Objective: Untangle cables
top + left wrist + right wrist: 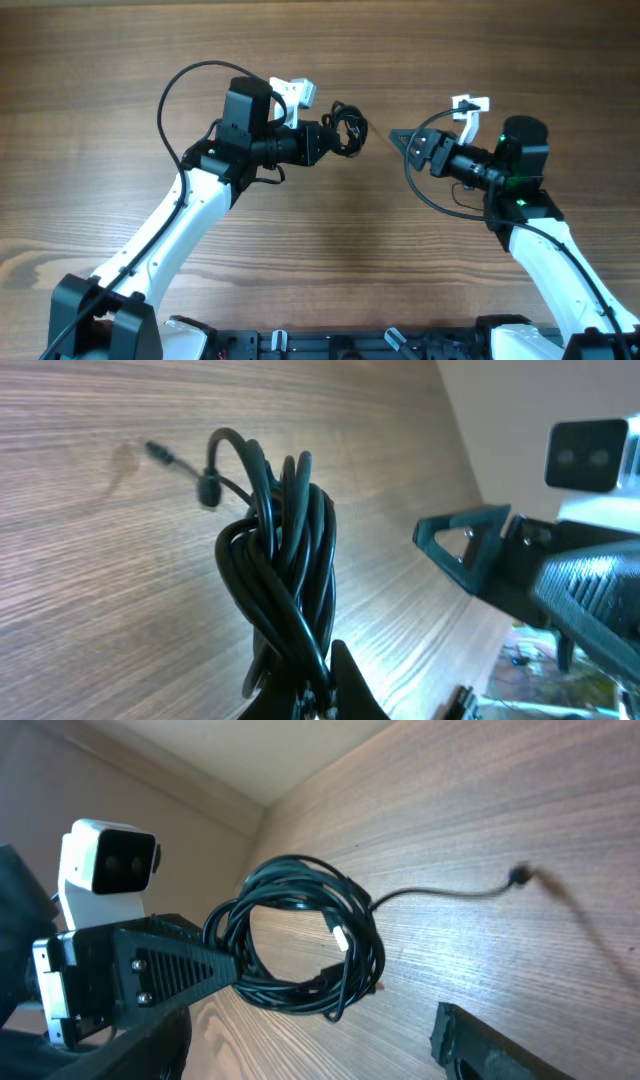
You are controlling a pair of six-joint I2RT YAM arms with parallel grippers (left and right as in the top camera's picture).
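Note:
I need to grab the bunched coil across its loops with my right gripper next, opposite the left gripper. Plug ends then stay free to untangle the cables.
The cables (349, 130) are a bunched coil of thin black cords held above the table by my left gripper (333, 141), which is shut on the bundle. In the left wrist view the bundle (285, 560) rises from the jaws (322, 695), and one plug end (160, 455) sticks out to the left. In the right wrist view the coil (300, 945) hangs from the left gripper's finger (165, 970), with one cord end (518, 875) trailing right. My right gripper (400, 140) is open and empty, a short way right of the bundle, its jaws (310, 1055) spread beside the coil.
The wooden table (320, 260) lies under both arms. Thick black wires (175, 85) (420, 190) loop on the left arm and on the right arm. The right gripper also shows in the left wrist view (480, 550), facing the bundle.

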